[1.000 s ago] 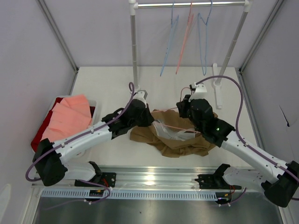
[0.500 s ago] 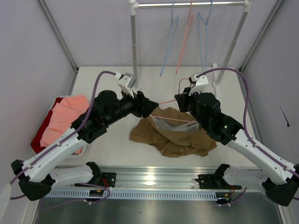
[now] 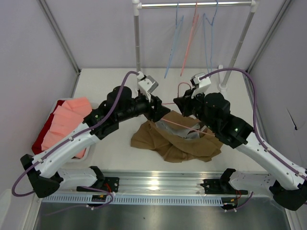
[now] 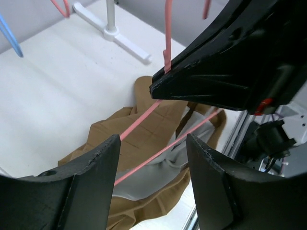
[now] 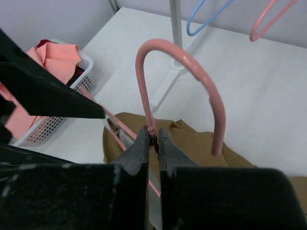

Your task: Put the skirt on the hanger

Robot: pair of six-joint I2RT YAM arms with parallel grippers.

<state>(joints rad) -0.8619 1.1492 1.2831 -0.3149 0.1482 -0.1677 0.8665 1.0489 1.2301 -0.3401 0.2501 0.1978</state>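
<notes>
The robot's left gripper should reach the pale-pink hanger (image 5: 192, 62) and grab the thin slanting bar near its neck, so that the hook stays free to hang.
The tan-brown skirt (image 3: 175, 143) lies crumpled on the table, its white lining (image 4: 158, 175) showing at the opening. My right gripper (image 5: 152, 135) is shut on the neck of the pale-pink hanger (image 5: 192, 62), just below the hook, and holds it tilted above the skirt (image 5: 206, 143). The hanger's thin bars (image 4: 144, 117) slant down across the skirt's opening (image 3: 192, 128). My left gripper (image 3: 158, 108) hovers open just left of the hanger's raised end, above the skirt (image 4: 158, 129), with nothing between its fingers (image 4: 91, 187).
A clothes rack (image 3: 137, 43) stands at the back, with blue hangers (image 3: 209, 48) and a pink one (image 3: 189, 43) on its rail. A white basket (image 3: 94, 115) at the left holds a salmon-pink garment (image 3: 67, 120) and a red cloth (image 3: 41, 139).
My left gripper let go of the skirt, opened, and rose up and to the right toward the hanger's end. My right gripper carried the hanger slightly back and left.
</notes>
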